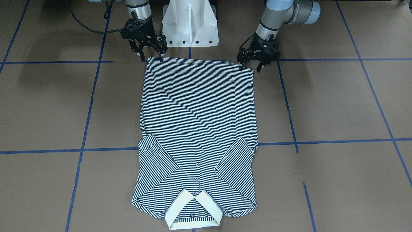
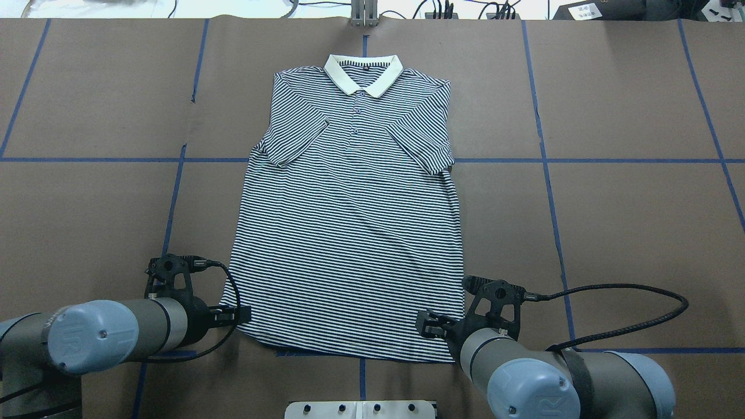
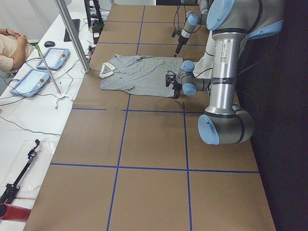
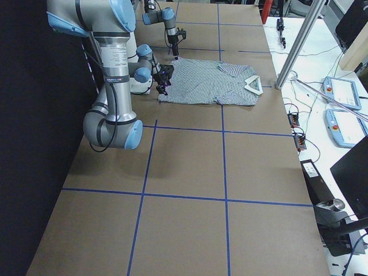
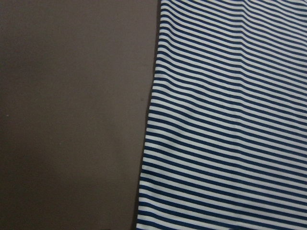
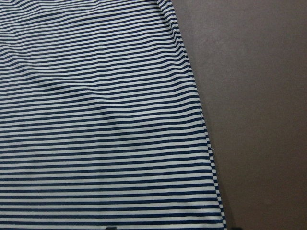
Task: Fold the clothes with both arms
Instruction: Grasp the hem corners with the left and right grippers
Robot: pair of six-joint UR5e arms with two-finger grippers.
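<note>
I should grab the striped polo shirt by its hem corner (image 1: 249,71) with my left gripper next, opposite the cream collar (image 1: 193,209). Then I can fold the shirt.
The navy-and-white striped polo shirt (image 1: 198,112) lies flat, front up, on the brown table. Both sleeves are folded in over the chest, and the cream collar (image 1: 193,209) is on the side far from the robot. The hem lies nearest the robot's base. My left gripper (image 1: 249,68) is open, its fingers straddling the hem corner on its side. My right gripper (image 1: 151,60) is open at the other hem corner. Overhead, the shirt (image 2: 349,233) lies between the left gripper (image 2: 236,315) and the right gripper (image 2: 428,325). Both wrist views show striped cloth (image 5: 230,120) (image 6: 96,120) beside bare table.
The white pedestal base (image 1: 190,22) stands just behind the hem. Blue tape lines (image 1: 322,141) cross the brown table. A metal pole (image 3: 72,33) stands by the collar end. A side bench holds tablets (image 3: 53,57), where an operator (image 3: 9,48) sits.
</note>
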